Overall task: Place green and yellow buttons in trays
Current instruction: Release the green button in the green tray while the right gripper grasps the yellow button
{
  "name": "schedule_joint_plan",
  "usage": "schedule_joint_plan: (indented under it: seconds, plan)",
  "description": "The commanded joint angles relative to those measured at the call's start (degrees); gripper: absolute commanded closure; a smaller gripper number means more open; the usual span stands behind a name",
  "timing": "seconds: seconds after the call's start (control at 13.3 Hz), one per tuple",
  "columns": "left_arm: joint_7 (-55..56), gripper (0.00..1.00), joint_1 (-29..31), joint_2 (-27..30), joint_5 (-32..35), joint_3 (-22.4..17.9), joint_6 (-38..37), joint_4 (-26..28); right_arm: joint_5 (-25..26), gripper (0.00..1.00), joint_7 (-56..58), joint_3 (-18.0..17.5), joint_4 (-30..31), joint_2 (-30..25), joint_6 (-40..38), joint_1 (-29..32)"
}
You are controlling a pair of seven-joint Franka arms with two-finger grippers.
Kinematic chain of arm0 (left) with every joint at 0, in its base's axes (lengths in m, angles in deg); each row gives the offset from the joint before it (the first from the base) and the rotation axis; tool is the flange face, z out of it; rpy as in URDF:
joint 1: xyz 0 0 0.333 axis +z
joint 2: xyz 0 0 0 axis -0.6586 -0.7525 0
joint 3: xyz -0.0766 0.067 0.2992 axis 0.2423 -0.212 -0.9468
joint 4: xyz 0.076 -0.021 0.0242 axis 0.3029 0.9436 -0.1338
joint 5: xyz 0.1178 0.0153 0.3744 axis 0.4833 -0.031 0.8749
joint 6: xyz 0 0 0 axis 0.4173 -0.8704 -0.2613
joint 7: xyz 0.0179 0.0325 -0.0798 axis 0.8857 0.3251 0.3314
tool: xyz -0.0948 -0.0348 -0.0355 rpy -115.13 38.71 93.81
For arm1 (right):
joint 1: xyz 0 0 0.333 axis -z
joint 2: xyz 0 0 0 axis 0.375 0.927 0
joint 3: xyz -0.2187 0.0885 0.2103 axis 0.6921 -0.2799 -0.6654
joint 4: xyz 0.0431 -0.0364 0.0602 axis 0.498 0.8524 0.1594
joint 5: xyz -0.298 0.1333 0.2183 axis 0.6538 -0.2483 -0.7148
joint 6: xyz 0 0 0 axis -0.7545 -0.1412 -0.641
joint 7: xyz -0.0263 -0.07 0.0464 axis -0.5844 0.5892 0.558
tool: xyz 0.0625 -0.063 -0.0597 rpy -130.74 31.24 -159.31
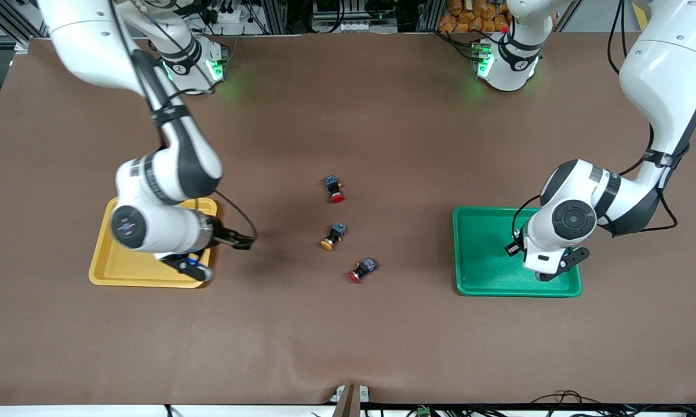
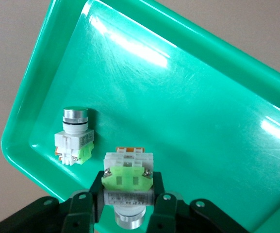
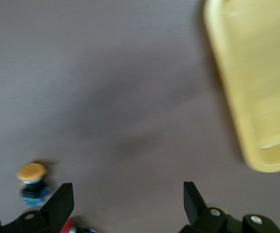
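Observation:
The right gripper grips the button by its body (image 1: 336,230) next, to place the yellow-capped button in the yellow tray (image 1: 133,269).
My left gripper (image 2: 128,183) is shut on a whitish-grey green button (image 2: 128,167) and holds it just above the floor of the green tray (image 2: 203,111). Another green button (image 2: 74,136) lies in that tray close beside it. From the front, the left gripper (image 1: 556,269) hangs over the green tray (image 1: 481,249) and hides both buttons. My right gripper (image 1: 200,272) is open with nothing in it, over the yellow tray's (image 1: 133,269) edge toward the table's middle. A yellow-capped button (image 1: 331,237) lies mid-table; the right wrist view shows this button (image 3: 32,179) beside the open right gripper (image 3: 127,194).
Two red-capped switches lie mid-table: one (image 1: 334,189) farther from the front camera than the yellow button, one (image 1: 362,270) nearer. In the right wrist view, brown tabletop lies between the yellow tray (image 3: 261,73) and the buttons.

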Motion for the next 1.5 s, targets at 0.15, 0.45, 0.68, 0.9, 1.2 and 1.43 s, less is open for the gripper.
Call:
schedule_joint_plan:
  seconds: [0.15,0.45,0.68,0.9,1.2,1.43]
  plan:
    - [0.1,1.00,0.8,-0.7,0.3,1.0,2.4,0.5,-1.0,0.00,-8.2,0.6,0.1,3.0,10.0,-6.6]
    - [0.9,0.13,0.1,-1.5,-1.1,1.1,3.8,0.2,-1.1,0.00,-11.7,0.6,0.0,7.0,18.5,-11.0]
    - [0.4,0.00,0.2,0.1,-3.1,2.2,3.7,-0.5,-0.5,0.00,-17.5,0.7,-0.6,9.8,20.6,-15.0]
    - [-2.4,0.00,0.9,2.9,-3.2,4.3,2.5,-1.2,-0.7,0.00,-19.9,0.6,-0.9,11.7,24.8,-17.0]
    - [-15.8,0.00,0.9,5.1,-3.3,6.1,-5.2,-6.9,-0.4,0.15,-22.6,0.8,-4.0,15.7,28.9,-19.0]
    - [-26.6,0.00,1.0,6.3,-3.4,6.5,-11.4,-12.7,-0.1,0.65,-22.6,0.9,-4.8,16.7,29.0,-19.1]
